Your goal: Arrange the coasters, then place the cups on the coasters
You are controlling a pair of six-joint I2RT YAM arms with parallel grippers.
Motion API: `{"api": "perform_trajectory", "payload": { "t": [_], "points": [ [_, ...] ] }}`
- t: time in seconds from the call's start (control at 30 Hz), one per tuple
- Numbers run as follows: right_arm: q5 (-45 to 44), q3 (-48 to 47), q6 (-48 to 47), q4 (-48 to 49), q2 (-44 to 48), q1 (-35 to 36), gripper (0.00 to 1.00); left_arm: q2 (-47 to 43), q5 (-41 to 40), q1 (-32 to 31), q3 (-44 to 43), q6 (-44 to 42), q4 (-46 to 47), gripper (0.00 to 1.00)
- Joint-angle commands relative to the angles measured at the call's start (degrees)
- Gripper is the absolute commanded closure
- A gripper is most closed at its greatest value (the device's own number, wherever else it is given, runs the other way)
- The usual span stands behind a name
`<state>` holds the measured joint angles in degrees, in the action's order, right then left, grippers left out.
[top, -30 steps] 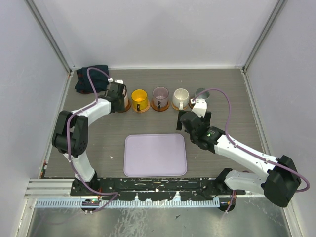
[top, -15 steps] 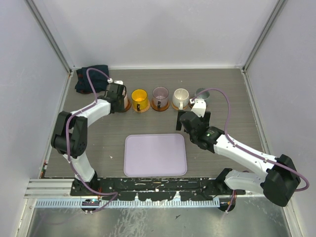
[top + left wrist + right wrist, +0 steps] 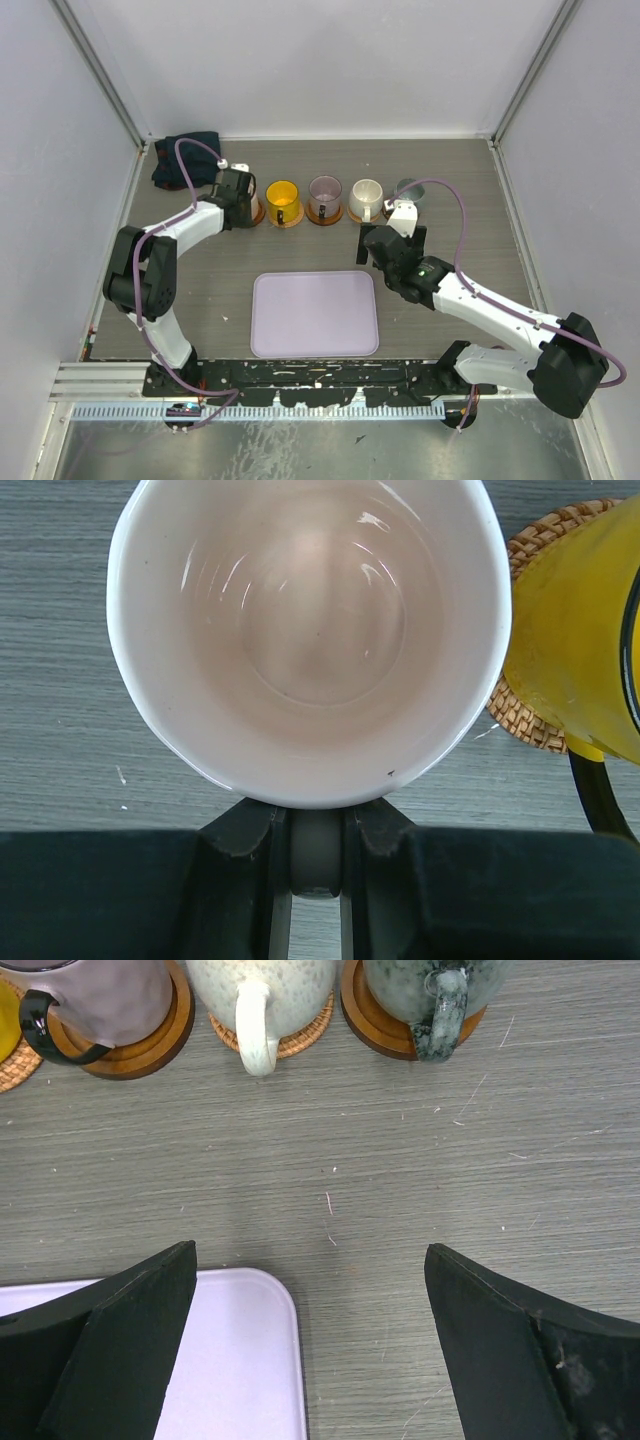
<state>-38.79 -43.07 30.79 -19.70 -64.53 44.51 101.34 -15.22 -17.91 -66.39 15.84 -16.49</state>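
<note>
I should open my left gripper now, because the pale pink cup is standing upright in the row next to the yellow cup.
Seen from above in the left wrist view, the pale pink cup has its handle pinched by my left gripper, which is shut on it. In the top view my left gripper covers this cup at the left end of the row. A brown wooden coaster lies under it. To its right stand the yellow cup on a woven coaster, the purple cup, the cream cup and the grey-green cup, each on a coaster. My right gripper hangs open and holds nothing, just short of the row.
A lavender tray lies in the middle of the table, with its far right corner under my right gripper. A dark cloth sits in the back left corner. Grey walls close in the table on three sides.
</note>
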Motion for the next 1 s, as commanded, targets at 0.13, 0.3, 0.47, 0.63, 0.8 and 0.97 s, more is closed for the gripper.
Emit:
{"api": "perform_trajectory", "payload": {
  "t": [0.13, 0.3, 0.47, 0.63, 0.8, 0.97],
  "points": [
    [-0.3, -1.3, 0.9, 2.5, 0.1, -0.1, 0.0, -2.5, -1.8, 0.2, 1.0, 0.5, -0.1, 0.81],
    [-0.2, -1.3, 0.8, 2.7, -0.2, -0.2, 0.0, -2.6, -1.0, 0.2, 0.1, 0.2, 0.8, 0.6],
    [-0.2, -1.0, 1.1, 2.7, 0.1, -0.1, 0.0, -2.9, -0.9, 0.2, -0.4, 0.3, 0.6, 0.47],
    [-0.3, -0.7, 1.0, 2.7, 0.5, -0.2, 0.0, -3.4, -1.1, 0.2, 0.2, 0.2, 0.2, 0.44],
    [-0.3, -0.5, 1.2, 2.7, 0.8, -0.2, 0.0, -4.4, -2.4, 0.2, 0.7, 0.1, -0.5, 0.44],
    [-0.3, -0.4, 1.4, 2.5, 1.5, -0.2, 0.0, -5.2, -2.6, 0.2, 1.2, 0.1, -1.4, 0.44]
  ]
}}
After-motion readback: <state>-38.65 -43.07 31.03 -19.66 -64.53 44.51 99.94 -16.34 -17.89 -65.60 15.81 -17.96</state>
